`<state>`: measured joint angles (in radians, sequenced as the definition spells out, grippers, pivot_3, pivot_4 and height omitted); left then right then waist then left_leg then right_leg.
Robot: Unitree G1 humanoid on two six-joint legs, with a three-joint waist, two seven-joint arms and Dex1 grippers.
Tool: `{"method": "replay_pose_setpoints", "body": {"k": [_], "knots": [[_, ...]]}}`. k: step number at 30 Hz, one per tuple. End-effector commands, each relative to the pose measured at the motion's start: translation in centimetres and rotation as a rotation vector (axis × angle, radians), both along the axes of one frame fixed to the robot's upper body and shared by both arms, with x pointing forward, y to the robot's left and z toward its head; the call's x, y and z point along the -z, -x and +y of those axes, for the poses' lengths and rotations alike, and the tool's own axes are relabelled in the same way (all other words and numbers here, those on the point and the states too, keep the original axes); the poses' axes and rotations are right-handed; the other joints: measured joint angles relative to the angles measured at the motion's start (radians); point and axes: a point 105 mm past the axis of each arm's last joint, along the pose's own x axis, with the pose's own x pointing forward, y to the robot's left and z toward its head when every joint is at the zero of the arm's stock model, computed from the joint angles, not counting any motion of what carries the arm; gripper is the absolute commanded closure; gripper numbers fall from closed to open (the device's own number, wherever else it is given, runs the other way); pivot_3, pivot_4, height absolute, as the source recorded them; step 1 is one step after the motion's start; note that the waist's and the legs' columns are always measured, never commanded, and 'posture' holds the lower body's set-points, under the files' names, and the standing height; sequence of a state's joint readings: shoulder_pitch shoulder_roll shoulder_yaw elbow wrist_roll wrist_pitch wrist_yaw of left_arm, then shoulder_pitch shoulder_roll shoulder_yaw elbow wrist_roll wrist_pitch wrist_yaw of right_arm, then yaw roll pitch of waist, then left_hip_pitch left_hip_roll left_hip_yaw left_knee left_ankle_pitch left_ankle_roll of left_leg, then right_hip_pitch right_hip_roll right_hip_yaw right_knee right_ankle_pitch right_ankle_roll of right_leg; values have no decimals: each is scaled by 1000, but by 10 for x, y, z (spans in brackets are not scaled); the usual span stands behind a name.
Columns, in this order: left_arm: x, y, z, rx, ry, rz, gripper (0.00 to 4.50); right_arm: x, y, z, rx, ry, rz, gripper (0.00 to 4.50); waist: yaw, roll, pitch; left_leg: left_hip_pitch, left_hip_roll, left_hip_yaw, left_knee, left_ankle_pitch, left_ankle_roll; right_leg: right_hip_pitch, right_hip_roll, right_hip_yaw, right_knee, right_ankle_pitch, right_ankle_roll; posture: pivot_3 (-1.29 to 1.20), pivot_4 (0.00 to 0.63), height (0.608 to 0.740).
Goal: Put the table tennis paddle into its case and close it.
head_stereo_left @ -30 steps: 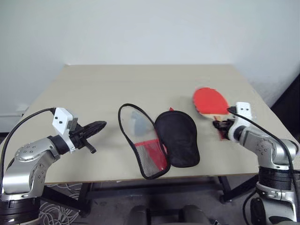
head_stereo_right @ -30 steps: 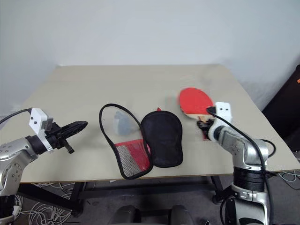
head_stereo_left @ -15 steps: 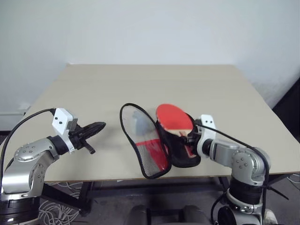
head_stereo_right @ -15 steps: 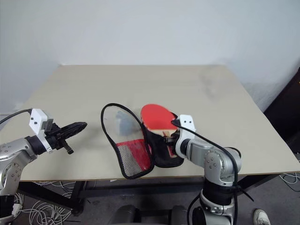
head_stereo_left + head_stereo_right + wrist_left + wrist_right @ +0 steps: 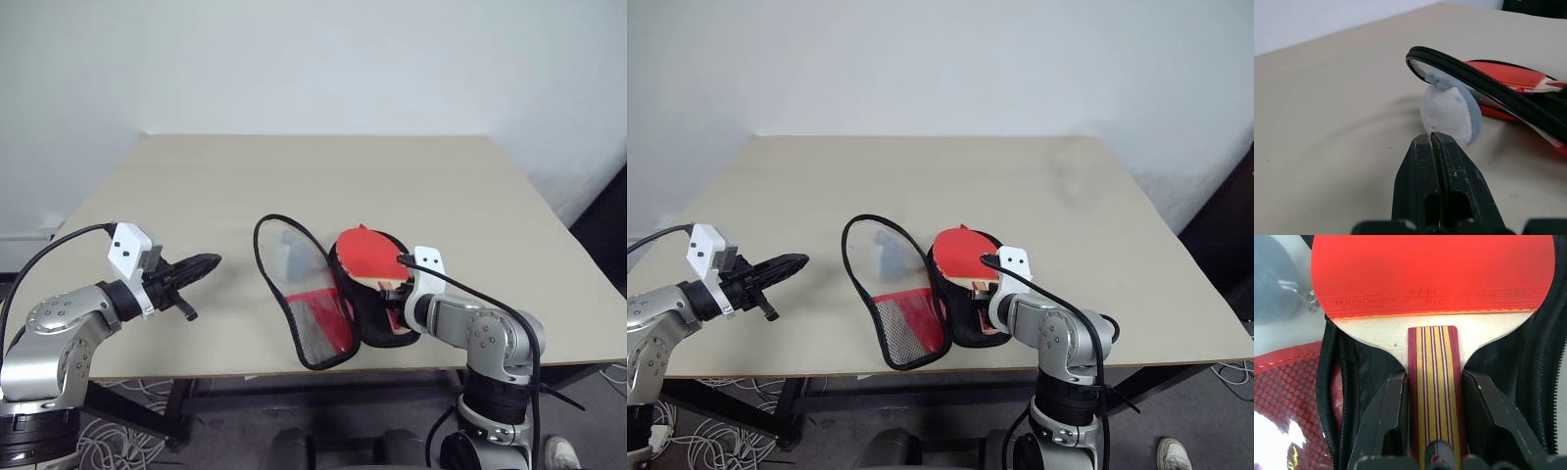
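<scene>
The red paddle head still lies over the far black zip edge, so it is too early for my right gripper to open. It should first bring the table tennis paddle back into the case.
The table tennis paddle (image 5: 369, 253) has a red face and a striped wood handle (image 5: 1432, 382). My right gripper (image 5: 1434, 378) is shut on that handle, one finger on each side. The paddle's head lies over the black-lined half of the open case (image 5: 318, 323), which sits near the table's front edge. The case's other half, red with a black zip edge (image 5: 1484, 83), stands open to the left. Further left, my left gripper (image 5: 209, 262) hovers shut and empty, pointing toward the case.
A small grey-blue lump (image 5: 1449, 115) sits at the open flap, just ahead of the left fingertips (image 5: 1422, 142). The beige table (image 5: 196, 186) stretches back to a white wall. Its front edge runs just in front of the case.
The right gripper carried the paddle left from the table's right side, then down over the case's black half. The left gripper stayed put.
</scene>
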<state>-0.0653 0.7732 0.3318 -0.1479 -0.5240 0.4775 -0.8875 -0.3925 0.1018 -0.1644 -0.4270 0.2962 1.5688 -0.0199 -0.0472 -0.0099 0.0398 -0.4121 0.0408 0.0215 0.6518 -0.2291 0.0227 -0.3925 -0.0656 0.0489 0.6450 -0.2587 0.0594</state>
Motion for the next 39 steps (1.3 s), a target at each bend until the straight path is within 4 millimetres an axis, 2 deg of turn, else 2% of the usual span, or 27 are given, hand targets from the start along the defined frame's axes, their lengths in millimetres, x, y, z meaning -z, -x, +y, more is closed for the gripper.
{"method": "replay_pose_setpoints", "body": {"k": [1,11,15,20,21,22,27,30,33,35,39], "knots": [[-11,-2,-2,12,-24,-41,4500,-9,-8,-14,72,87,-35,3317,0,0,0,0,0,0,0,0,0,0,0,0,0,0,0,0,0,740],[-10,1,-2,8,-20,-40,4500,-3,-2,-5,49,113,5,3317,0,0,0,0,0,0,0,0,0,0,0,0,0,0,0,0,0,740],[-9,1,-1,6,-24,-41,4500,-4,-4,-2,53,86,7,2007,0,0,0,0,0,0,-1,0,0,0,0,0,0,0,0,0,0,740],[-8,-1,-1,1,-21,-46,4500,-17,-12,6,48,20,-17,245,-3,0,0,0,0,0,-1,0,0,-1,0,0,0,0,0,0,0,740],[-8,-2,-2,0,-21,-47,4500,-21,-14,7,41,9,-27,49,-3,0,0,0,0,0,-1,0,-1,-1,0,0,0,0,-1,0,0,740],[-8,-3,-2,-1,-19,-49,4500,-25,-16,7,34,-1,-38,49,-4,0,0,0,0,0,-1,0,-1,-1,0,0,0,0,-1,0,0,740],[-6,-5,-6,4,-9,-54,4500,-71,-30,1,-192,-39,-272,49,-2,0,0,0,0,0,-1,0,-1,0,0,-1,-1,0,-1,0,0,740],[-4,-6,-6,3,-10,-57,4500,-95,-16,-5,-444,-103,-356,49,-2,0,0,0,-1,0,-1,0,0,1,-1,-1,-3,0,0,0,0,740],[-3,-7,-3,-8,-18,-62,4500,-106,-22,-27,-496,-44,-443,49,-3,0,0,0,0,0,-2,0,0,1,-1,-1,-3,0,0,0,0,740],[-2,-4,-2,-9,-13,-57,4500,-110,-31,-52,-504,29,-478,49,-4,0,0,1,1,0,-1,0,0,1,1,-1,-3,0,-1,0,0,740],[7,-1,-5,2,-9,-35,4500,-113,-44,-80,-506,108,-495,49,-3,0,0,1,0,1,-1,0,0,1,0,0,-3,0,-1,0,0,740]]}}
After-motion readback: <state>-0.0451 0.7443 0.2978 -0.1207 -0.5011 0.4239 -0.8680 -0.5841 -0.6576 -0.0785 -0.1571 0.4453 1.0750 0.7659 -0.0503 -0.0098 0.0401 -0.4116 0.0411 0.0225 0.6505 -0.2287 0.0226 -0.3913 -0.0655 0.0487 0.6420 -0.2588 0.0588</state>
